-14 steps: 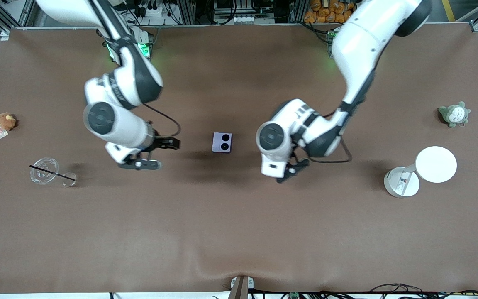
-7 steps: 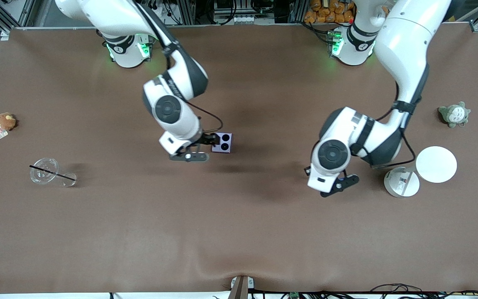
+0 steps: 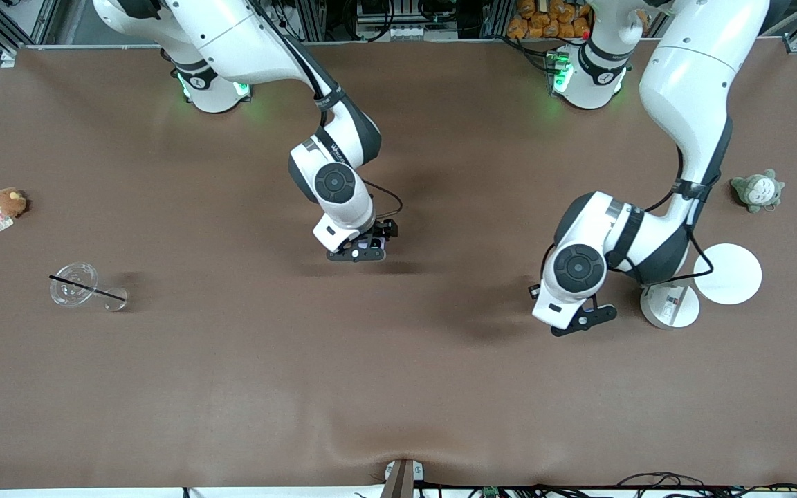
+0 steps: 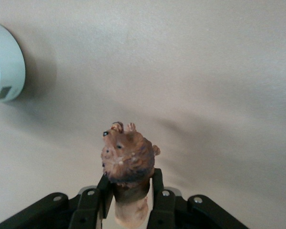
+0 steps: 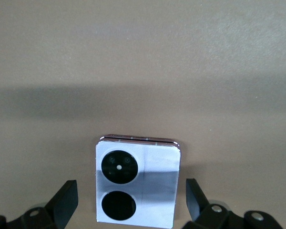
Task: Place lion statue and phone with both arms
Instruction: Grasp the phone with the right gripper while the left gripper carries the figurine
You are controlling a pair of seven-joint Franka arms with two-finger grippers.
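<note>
The lion statue hangs short of the white stand, so the robot's left gripper needs to move the statue toward the stand before it releases the statue.
The phone (image 5: 137, 183) is pale lavender with two black round lenses and lies flat on the brown table. My right gripper (image 5: 131, 202) is open, with one finger on each side of the phone and not touching it. In the front view the right gripper (image 3: 364, 249) covers most of the phone (image 3: 375, 242). My left gripper (image 4: 130, 195) is shut on the lion statue (image 4: 128, 160), an orange-brown figurine with its dark-maned head pointing out of the jaws. In the front view the left gripper (image 3: 580, 321) is over bare table next to the white stand, and the statue is hidden under the hand.
A white stand base (image 3: 670, 304) with a white disc (image 3: 727, 273) sits toward the left arm's end; the base also shows in the left wrist view (image 4: 5, 71). A grey-green plush (image 3: 757, 190) lies farther back. A brown plush with a tag (image 3: 9, 202) and a clear cup with a straw (image 3: 75, 285) lie toward the right arm's end.
My right arm has swung in to the table's middle and its open gripper now straddles the phone. My left arm has moved away from the middle toward the white stand.
</note>
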